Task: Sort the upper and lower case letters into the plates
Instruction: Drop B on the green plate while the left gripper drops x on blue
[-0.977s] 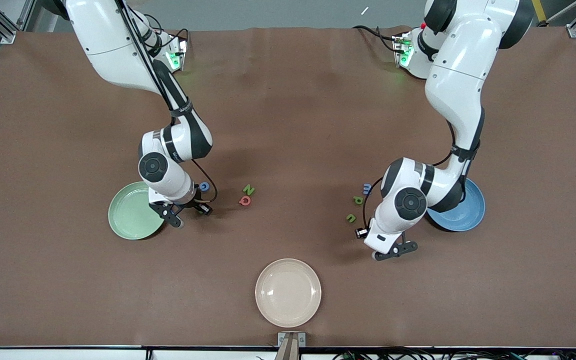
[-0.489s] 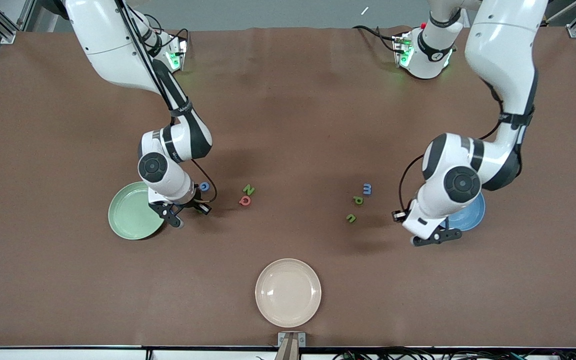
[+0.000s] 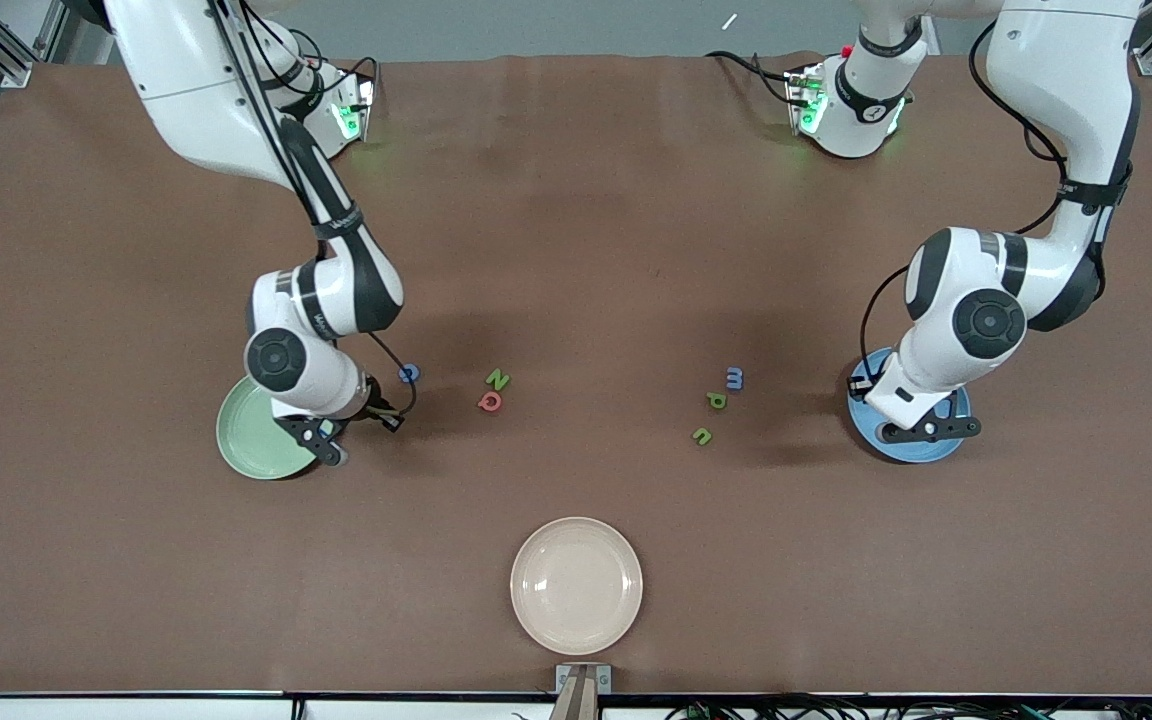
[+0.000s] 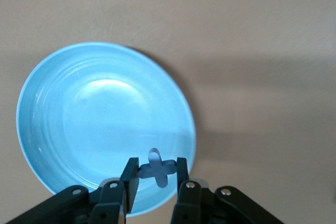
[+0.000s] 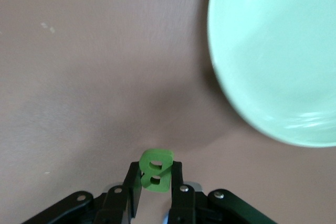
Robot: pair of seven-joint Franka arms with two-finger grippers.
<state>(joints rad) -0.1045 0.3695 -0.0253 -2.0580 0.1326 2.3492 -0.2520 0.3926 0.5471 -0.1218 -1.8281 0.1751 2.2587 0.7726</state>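
Note:
The green B [image 5: 156,169] hangs short of the pale green plate's rim [image 5: 247,114] in the right wrist view. My right gripper should bring the B about 13 cm across, over the plate, and about 4 cm down before letting go.
My left gripper [image 3: 928,428] is shut on a small blue cross-shaped letter [image 4: 159,173] and holds it over the rim of the blue plate [image 3: 898,449], which fills part of the left wrist view [image 4: 94,124]. My right gripper [image 3: 324,440] is shut on a green letter B [image 5: 156,170], over the table at the edge of the pale green plate [image 3: 244,440]; the plate also shows in the right wrist view [image 5: 278,56]. Both plates look empty. Loose letters lie on the table: a blue one [image 3: 409,373], a green N [image 3: 497,379], a red Q [image 3: 489,401], a blue m [image 3: 734,377], a green p [image 3: 717,400] and a green u [image 3: 702,436].
A cream-beige plate [image 3: 576,585] sits empty near the front edge, midway along the table. The brown table mat [image 3: 576,200] is bare between the arm bases and the letters.
My left gripper has swung from beside the m, p and u letters toward the left arm's end and is now over the blue plate. My right gripper has shifted toward the green plate.

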